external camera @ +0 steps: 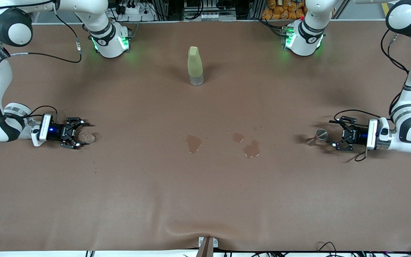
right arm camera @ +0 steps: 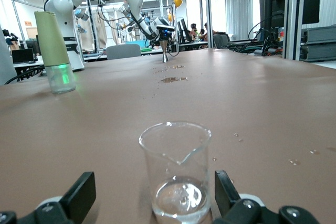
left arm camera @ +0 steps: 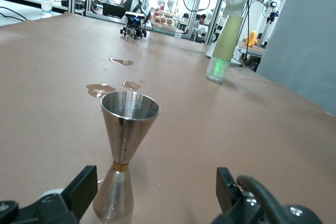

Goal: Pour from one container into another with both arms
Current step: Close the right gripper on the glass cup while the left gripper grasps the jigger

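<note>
The beaker should be picked up next by its glass body [right arm camera: 180,190] with my right gripper, so that the beaker's rim [right arm camera: 175,124] stays free for pouring into the steel jigger.
A clear glass beaker [right arm camera: 176,174] with a little clear liquid in its bottom stands on the table at the right arm's end. My right gripper [right arm camera: 152,195] is open around it, low over the table, and the beaker is closer to one finger. In the front view the beaker [external camera: 86,136] sits at the tips of the right gripper [external camera: 80,134]. A steel double-cone jigger [left arm camera: 123,150] stands upright at the left arm's end. My left gripper [left arm camera: 153,190] is open with the jigger just inside one finger. The front view shows the jigger [external camera: 319,136] at the tips of the left gripper [external camera: 332,132].
A tall yellow-green bottle [external camera: 195,66] stands mid-table, farther from the front camera than both grippers. Three wet patches [external camera: 193,143] lie on the brown table cover [external camera: 205,200] between the grippers. The arm bases [external camera: 111,41] stand along the top edge.
</note>
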